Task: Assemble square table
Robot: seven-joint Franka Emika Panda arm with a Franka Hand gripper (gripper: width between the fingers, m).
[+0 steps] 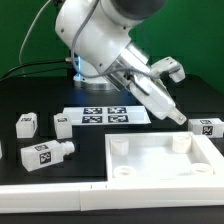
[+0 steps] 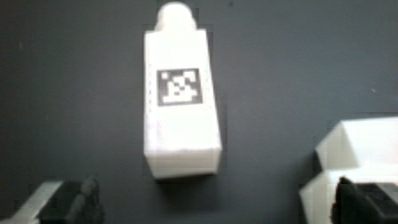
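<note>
The gripper isn't ready to close on the tagged leg and should move about 4 cm toward the leg's rounded end and about 2 cm down first. The leg is ahead of the robot's fingers, so they would miss it if they closed now.
The white square plate (image 1: pixel 160 165) with round corner sockets lies flat at the front right of the black table. Three tagged white legs lie at the exterior view's left (image 1: pixel 27 123) (image 1: pixel 62 124) (image 1: pixel 48 155). Another leg (image 1: pixel 207 127) lies at the right, behind the plate. My gripper (image 1: pixel 176 116) hangs open above the table between the marker board and that right leg. In the wrist view a tagged leg (image 2: pixel 178 100) lies lengthwise ahead of my gripper (image 2: pixel 217 205). It is apart from the dark fingertips (image 2: pixel 71 200), and nothing is between them. A white corner (image 2: pixel 365 150) shows beside one finger.
The marker board (image 1: pixel 105 113) lies flat behind the plate, under the arm. A long white rail (image 1: pixel 50 200) runs along the front edge of the table. A green wall stands behind the table.
</note>
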